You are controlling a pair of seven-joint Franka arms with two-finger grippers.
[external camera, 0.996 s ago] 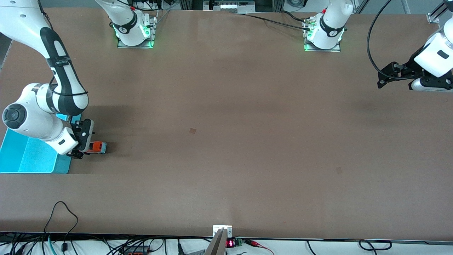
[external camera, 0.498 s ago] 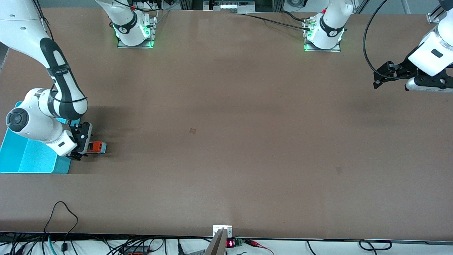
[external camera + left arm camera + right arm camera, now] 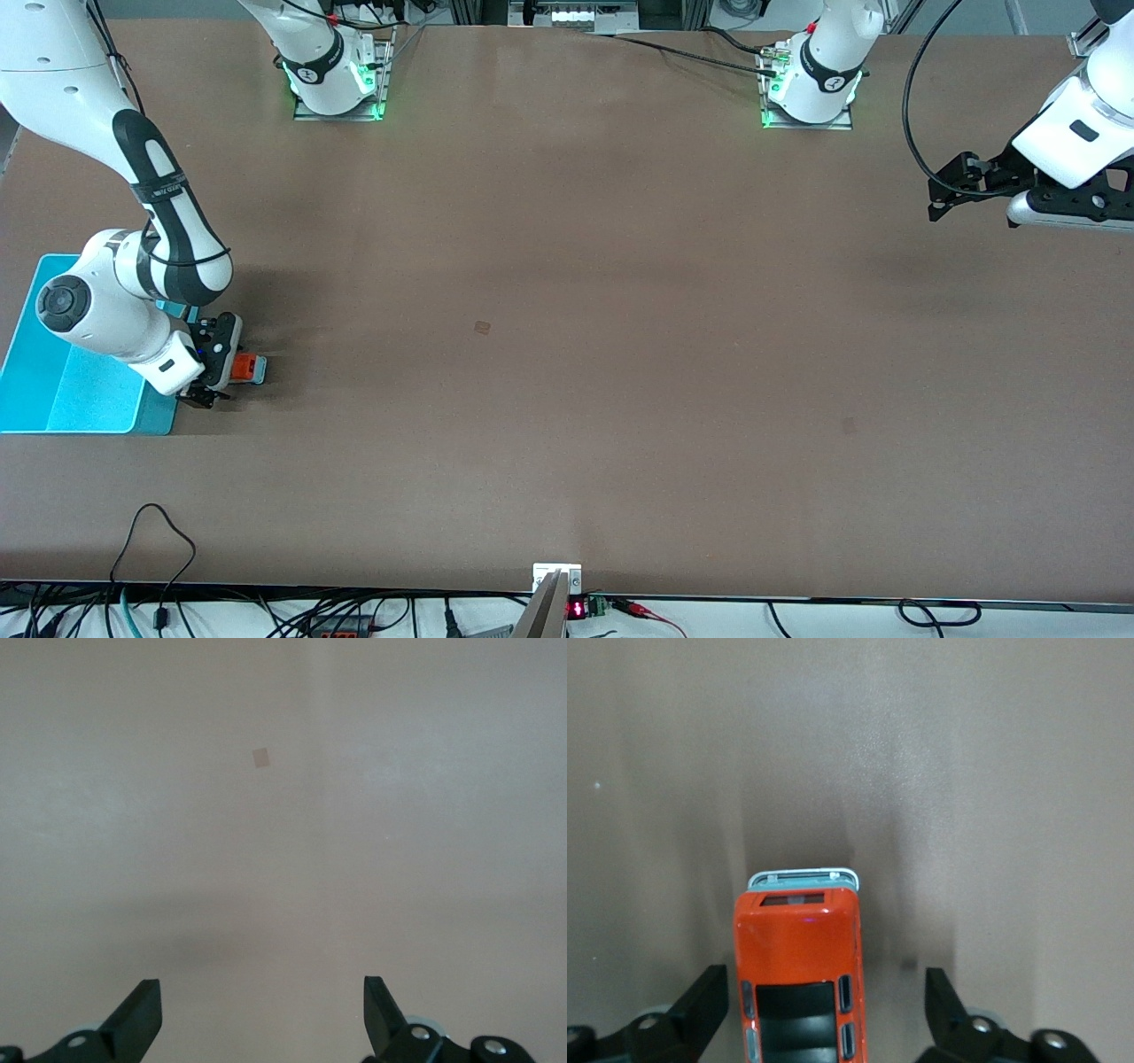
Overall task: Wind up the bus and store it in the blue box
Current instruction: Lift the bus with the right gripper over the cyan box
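Note:
In the right wrist view my right gripper's fingers reach down beside the sides of the orange bus, so it is now time to close on the bus.
The small orange bus [image 3: 249, 367] stands on the table right beside the blue box [image 3: 53, 390], at the right arm's end of the table. My right gripper [image 3: 215, 370] is low over the bus's box-side end. In the right wrist view the bus [image 3: 799, 979] lies between the open fingers of the right gripper [image 3: 826, 1001], closer to one finger, with a clear gap to the other finger [image 3: 943, 997]. My left gripper [image 3: 941, 197] waits open and empty in the air over the left arm's end of the table; in its wrist view the left gripper [image 3: 261, 997] has only bare table below it.
The blue box's interior is partly hidden by the right arm. A small square mark [image 3: 482, 327] lies near the middle of the brown table and also shows in the left wrist view [image 3: 261, 757]. Cables hang along the table edge nearest the front camera.
My right gripper has come down closer around the bus, and that arm's elbow has shifted. The bus has not moved. The left gripper has drifted slightly toward the middle of the table.

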